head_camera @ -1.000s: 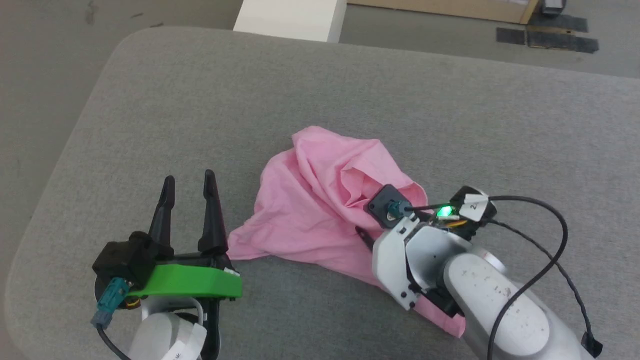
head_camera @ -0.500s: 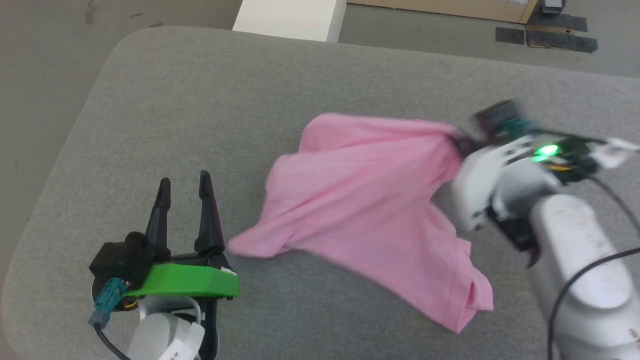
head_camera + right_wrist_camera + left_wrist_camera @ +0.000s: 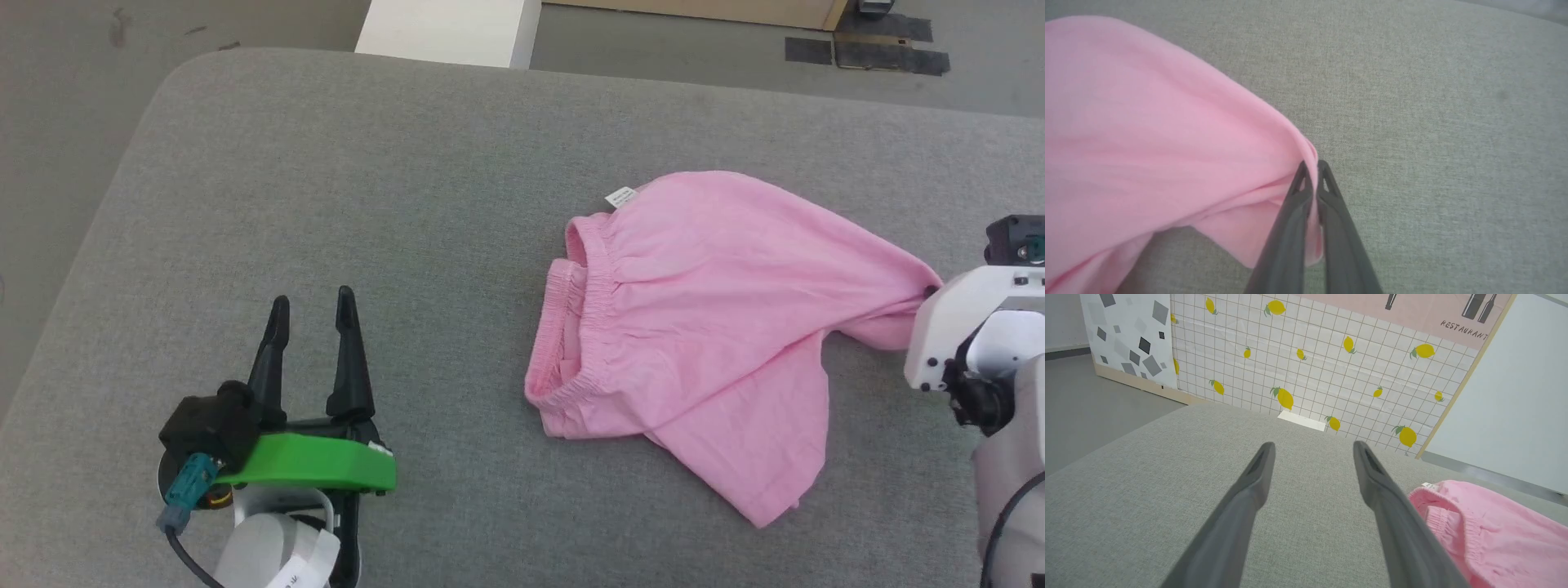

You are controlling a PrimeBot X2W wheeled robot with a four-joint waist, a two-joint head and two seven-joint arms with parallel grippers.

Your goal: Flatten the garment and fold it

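Observation:
The left gripper should next grab the garment by the band corner opposite the label, because the garment's gathered band (image 3: 560,312) lies on the left gripper's side while the right gripper holds a leg.
The pink garment (image 3: 702,327) lies spread on the grey padded table (image 3: 367,204), right of centre; its gathered band edge (image 3: 563,327) faces left with a small white label (image 3: 620,197) at the top. My right gripper (image 3: 1312,167) is shut on a pinch of the garment's (image 3: 1147,130) right end, which it holds stretched and slightly raised at the right edge of the head view. My left gripper (image 3: 312,304) stands open at the lower left, well apart from the cloth, its fingers (image 3: 1257,473) over bare table with the garment (image 3: 1486,535) to its right.
The table's rounded left corner (image 3: 163,90) and far edge border grey floor. A white block (image 3: 445,28) stands behind the table. A lemon-patterned wall panel (image 3: 1310,355) rises beyond the far edge in the left wrist view.
My right gripper has pulled the garment up and to the right, unrolling the crumpled heap into a spread shape with the band showing. The left gripper has stayed in place; the camera shifted slightly.

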